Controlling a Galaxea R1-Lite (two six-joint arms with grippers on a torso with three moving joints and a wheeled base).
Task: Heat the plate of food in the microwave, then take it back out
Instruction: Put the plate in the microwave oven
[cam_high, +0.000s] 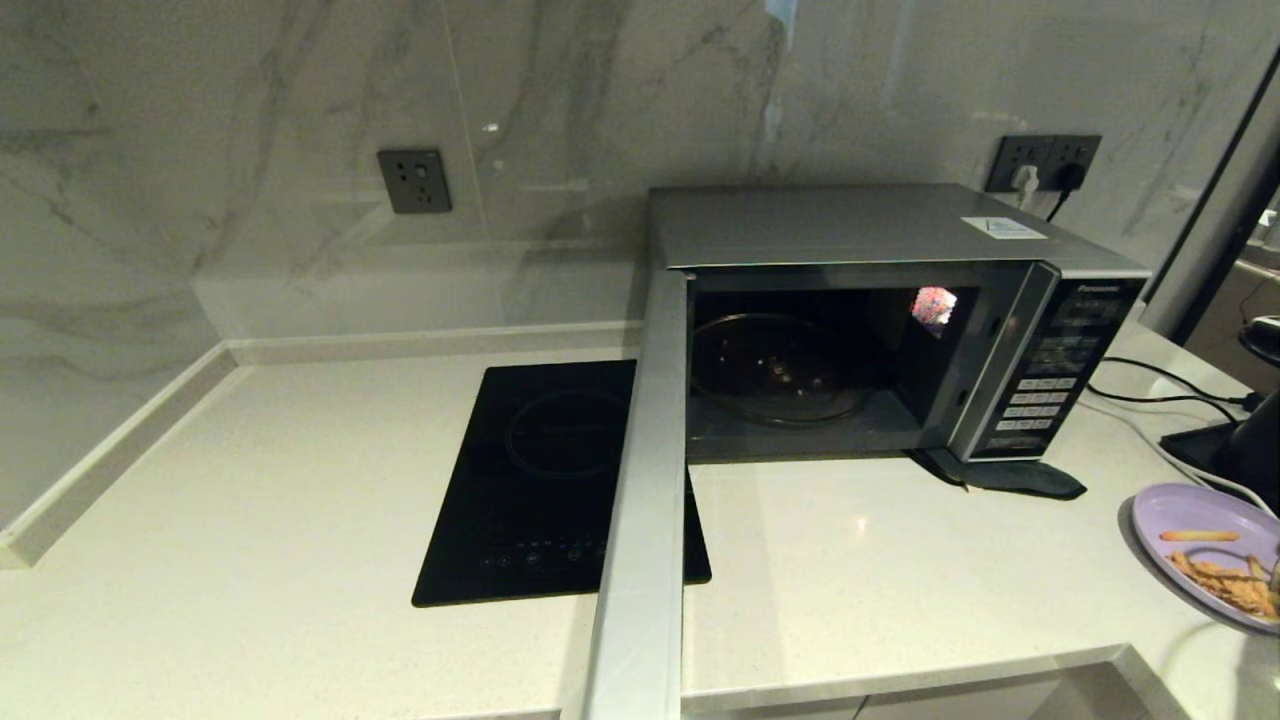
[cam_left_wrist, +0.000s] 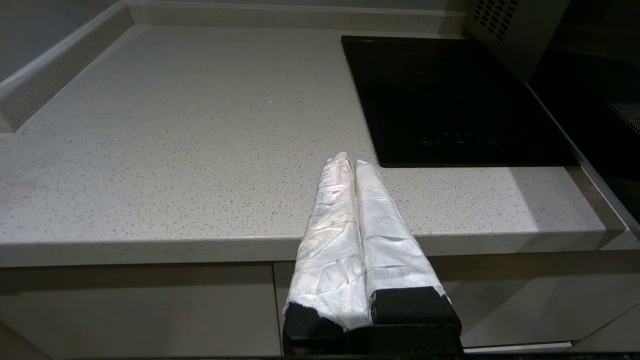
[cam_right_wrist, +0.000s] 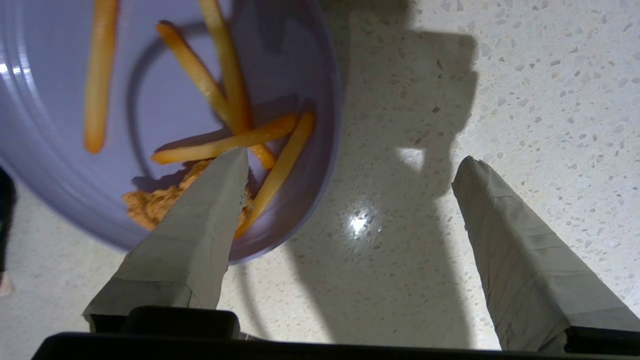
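I next need to grip the lilac plate by its rim beside the fries with my right gripper, to heat the food in the open microwave.
The microwave stands at the back of the counter with its door swung wide toward me. Inside lies only the clear glass turntable. The lilac plate of food rests on the counter at the far right, carrying fries and a breaded piece. In the right wrist view my right gripper hangs open just above it. One finger is over the plate's rim and food, the other over bare counter. Nothing is held. My left gripper is shut and empty, parked at the counter's front edge.
A flat black induction hob is set into the counter left of the microwave, partly behind the open door. Black cables run across the counter at the right. A dark pad sticks out under the microwave's front right corner.
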